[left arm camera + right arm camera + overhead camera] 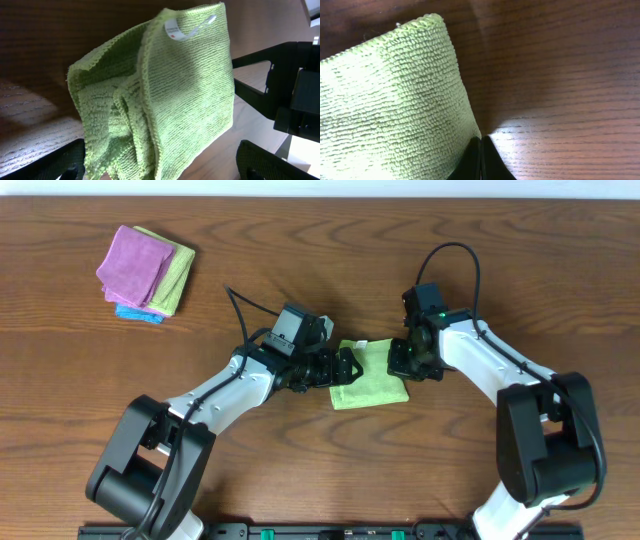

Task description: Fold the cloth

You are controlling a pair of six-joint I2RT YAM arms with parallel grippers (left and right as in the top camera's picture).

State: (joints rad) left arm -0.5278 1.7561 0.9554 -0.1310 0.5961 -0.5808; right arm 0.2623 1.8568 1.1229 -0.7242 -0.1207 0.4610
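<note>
The left gripper needs to grab the folded cloth by its bunched near end [346,382] [135,146] next, across its layers, to lay it on the stack.
The lime-green cloth [372,385] lies folded on the table between my two grippers. In the left wrist view the cloth [185,90] shows layered folds and a white tag near its top edge. My left gripper [345,367] stands wide open at the cloth's left side, and its fingers [65,160] straddle the bunched near end without closing. My right gripper [398,360] sits at the cloth's upper right edge. In the right wrist view it [481,142] is shut, tips against the edge of the cloth [390,100]. No fabric shows between its fingers.
A stack of small cloths lies at the far left: purple [135,262] on top, yellow-green [175,280] beneath, and blue [135,312] at the bottom. Bare wooden table [520,270] surrounds the arms. The right arm's black body [295,100] stands close beside the cloth.
</note>
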